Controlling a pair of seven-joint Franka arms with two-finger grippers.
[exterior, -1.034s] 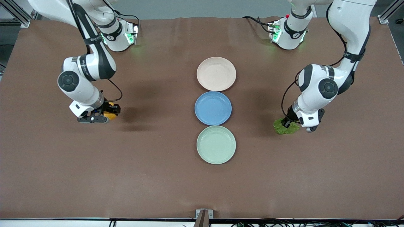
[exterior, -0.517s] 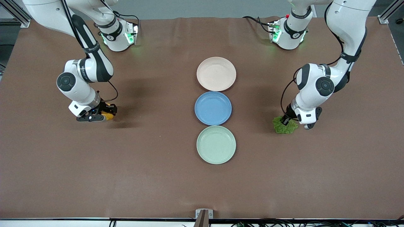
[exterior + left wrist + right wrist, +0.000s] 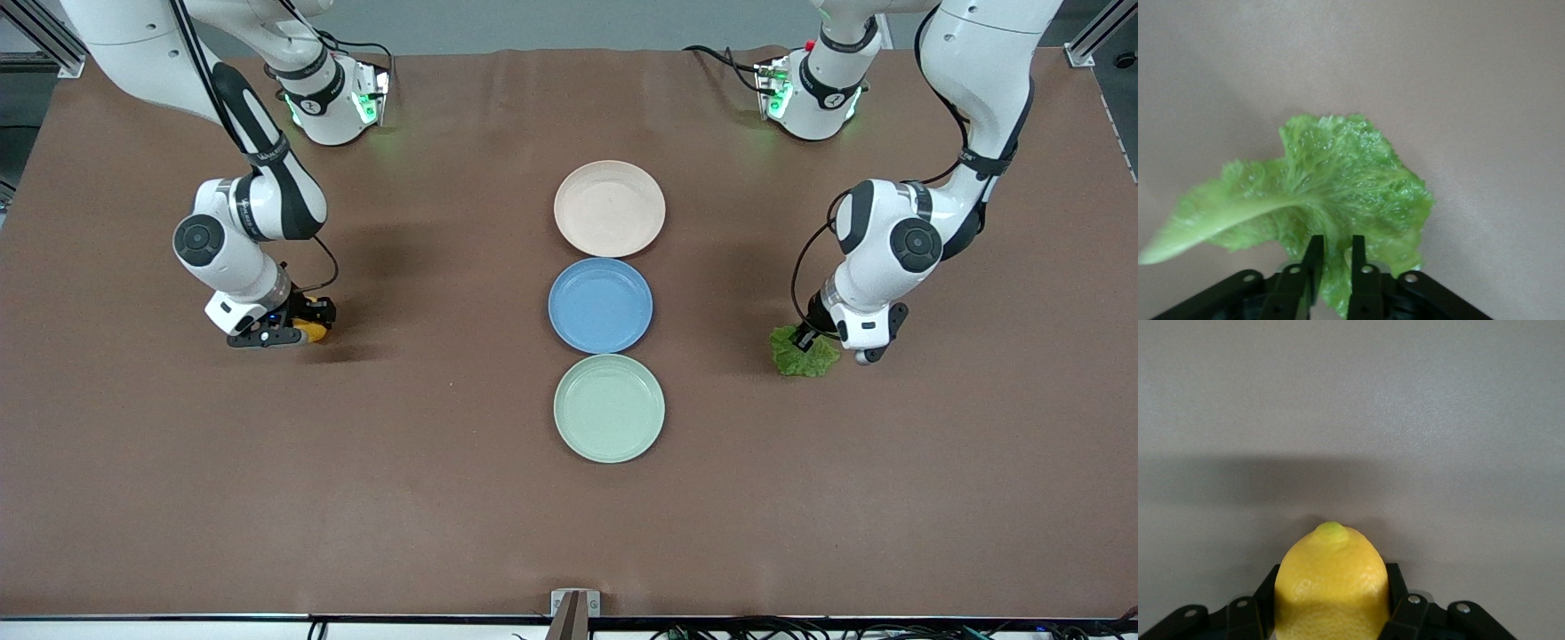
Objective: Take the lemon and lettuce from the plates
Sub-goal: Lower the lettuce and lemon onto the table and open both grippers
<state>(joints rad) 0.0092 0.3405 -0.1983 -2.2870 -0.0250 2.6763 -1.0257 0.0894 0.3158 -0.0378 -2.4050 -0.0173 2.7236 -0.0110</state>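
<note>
My right gripper is ready to release the lemon and needs to let it go: the yellow lemon [image 3: 313,333] has its lower side low on the brown table, so it would rest there.
My right gripper [image 3: 298,331] is shut on the yellow lemon [image 3: 313,333], low over the bare brown table toward the right arm's end. In the right wrist view the lemon [image 3: 1331,583] fills the space between the fingers of that gripper [image 3: 1331,587], pointed end outward. My left gripper [image 3: 807,340] is shut on the crinkly green lettuce [image 3: 805,354], low over the table toward the left arm's end. In the left wrist view that gripper [image 3: 1333,245] pinches the leaf [image 3: 1338,180]. The beige-pink plate [image 3: 609,208] and the mint green plate [image 3: 609,408] are both empty.
A blue plate [image 3: 600,305], also empty, lies between the two task plates in a row down the table's middle. Both arm bases stand along the table edge farthest from the front camera. A small metal bracket [image 3: 574,603] sits at the nearest edge.
My right gripper has sunk a little and shifted slightly toward the plates, still holding the lemon. My left gripper with the lettuce has barely moved.
</note>
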